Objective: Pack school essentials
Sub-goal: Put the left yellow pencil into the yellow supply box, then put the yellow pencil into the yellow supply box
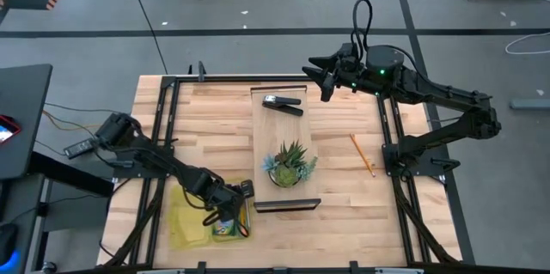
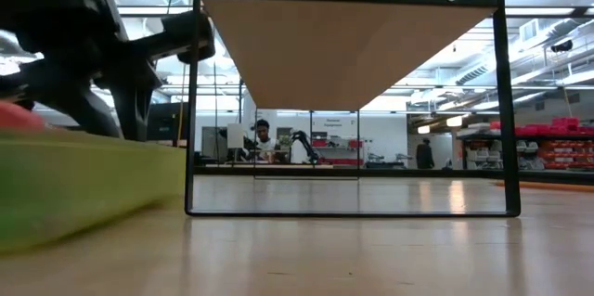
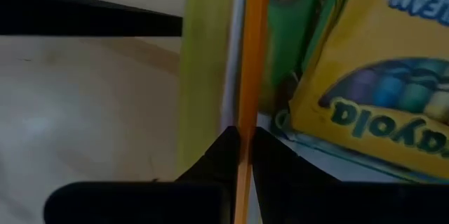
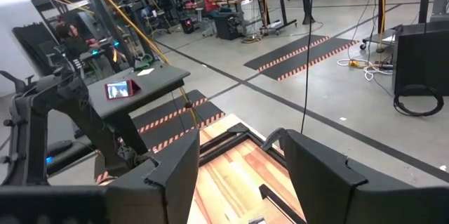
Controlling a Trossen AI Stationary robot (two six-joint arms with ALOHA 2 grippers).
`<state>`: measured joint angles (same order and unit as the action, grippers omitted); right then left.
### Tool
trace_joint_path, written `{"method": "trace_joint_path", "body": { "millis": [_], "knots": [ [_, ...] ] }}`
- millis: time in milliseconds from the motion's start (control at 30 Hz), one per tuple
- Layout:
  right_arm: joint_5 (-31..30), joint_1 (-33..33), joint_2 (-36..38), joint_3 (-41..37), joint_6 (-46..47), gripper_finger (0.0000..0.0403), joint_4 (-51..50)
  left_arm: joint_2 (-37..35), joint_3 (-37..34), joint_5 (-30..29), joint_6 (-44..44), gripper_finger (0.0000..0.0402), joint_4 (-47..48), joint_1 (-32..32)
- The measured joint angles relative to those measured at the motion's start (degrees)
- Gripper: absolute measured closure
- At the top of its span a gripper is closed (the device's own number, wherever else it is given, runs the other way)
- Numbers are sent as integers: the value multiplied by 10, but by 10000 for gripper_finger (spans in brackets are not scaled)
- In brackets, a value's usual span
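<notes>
The orange pencil is inside the supply box's yellow-green rim, right beside the crayon box, so my left gripper should open.
A yellow-green supply box lies at the table's near left corner. The yellow-and-green crayon box rests in it. My left gripper hangs over the supply box's right edge, shut on a thin orange pencil. In the left wrist view the crayon box and a green piece lie just beside the pencil. A second orange pencil lies flat on the table's right part. My right gripper waits open above the far edge. Note pad and scissors cannot be made out. My left gripper pinches the orange pencil's shaft between its two fingertips, coming from above and pointing down. The pencil runs on past the fingers along the supply box's yellow-green edge. Whether it rests on the supply box, I cannot tell.
A raised wooden shelf on a black frame stands mid-table, bearing the black stapler and the spiky green potted plant. A black rail frame rims the table. Bare wood lies between shelf and right rail. People sit far behind.
</notes>
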<state>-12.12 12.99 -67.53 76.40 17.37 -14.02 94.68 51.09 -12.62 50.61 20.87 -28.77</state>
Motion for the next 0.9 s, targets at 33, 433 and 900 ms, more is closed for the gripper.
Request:
{"method": "trace_joint_path", "body": {
  "millis": [33, 433, 900],
  "knots": [
    [0, 0, 0, 0, 0, 189, 0, 3, 0, 0, 0, 368, -4, 0],
    [0, 0, 0, 0, 0, 189, 0, 7, 0, 0, -35, 322, -7, 0],
    [13, 0, 0, 0, -14, 189, -70, -52, 0, 0, -35, 269, 21, 0]
  ]
}}
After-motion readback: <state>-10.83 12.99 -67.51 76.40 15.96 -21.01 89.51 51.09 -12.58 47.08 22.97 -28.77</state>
